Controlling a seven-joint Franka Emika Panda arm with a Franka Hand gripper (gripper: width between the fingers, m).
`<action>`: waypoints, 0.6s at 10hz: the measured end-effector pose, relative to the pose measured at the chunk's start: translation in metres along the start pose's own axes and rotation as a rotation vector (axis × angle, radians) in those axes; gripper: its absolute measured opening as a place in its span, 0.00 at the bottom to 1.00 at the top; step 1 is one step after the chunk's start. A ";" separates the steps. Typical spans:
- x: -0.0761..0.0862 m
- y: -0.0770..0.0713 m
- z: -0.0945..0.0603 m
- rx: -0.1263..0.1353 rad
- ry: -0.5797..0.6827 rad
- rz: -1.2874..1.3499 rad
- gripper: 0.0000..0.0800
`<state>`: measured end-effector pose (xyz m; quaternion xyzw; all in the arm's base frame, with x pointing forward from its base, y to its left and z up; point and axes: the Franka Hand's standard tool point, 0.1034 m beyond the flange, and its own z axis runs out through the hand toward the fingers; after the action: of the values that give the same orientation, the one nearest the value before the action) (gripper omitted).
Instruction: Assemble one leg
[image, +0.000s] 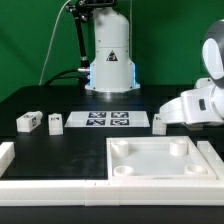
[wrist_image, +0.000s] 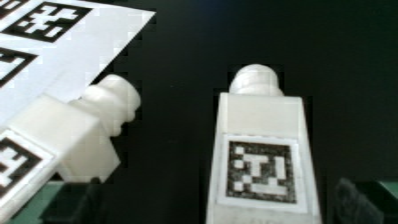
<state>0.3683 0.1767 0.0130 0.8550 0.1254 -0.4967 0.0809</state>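
Note:
The leg's peg end has to stay free to go into a corner socket, so the robot's gripper next needs to grab the leg by its tagged square body (wrist_image: 263, 180).
In the wrist view, a leg (wrist_image: 260, 150) lies on the black table with its peg end pointing away and its square tag facing up. My gripper (wrist_image: 222, 205) is open just above it. The dark fingertips (wrist_image: 71, 200) stand apart on either side of the leg's near end, not touching it. A second leg (wrist_image: 80, 130) lies close beside it, by the marker board (wrist_image: 63, 45). In the exterior view my gripper (image: 172, 118) is low at the right, over a leg (image: 158, 121). Two more legs (image: 28, 122) (image: 55, 123) lie at the left.
The large white square tray-like part (image: 120, 170) with corner sockets lies at the front, right of middle. The marker board (image: 105, 120) lies mid-table. A white U-shaped rail (image: 8, 160) borders the front and both sides. The robot base (image: 108, 60) stands behind.

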 end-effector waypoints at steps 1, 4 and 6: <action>0.002 0.000 0.001 0.002 0.005 -0.002 0.81; 0.005 -0.001 0.004 0.004 0.017 -0.005 0.78; 0.006 -0.001 0.004 0.004 0.017 -0.005 0.53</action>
<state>0.3670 0.1775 0.0061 0.8589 0.1273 -0.4900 0.0769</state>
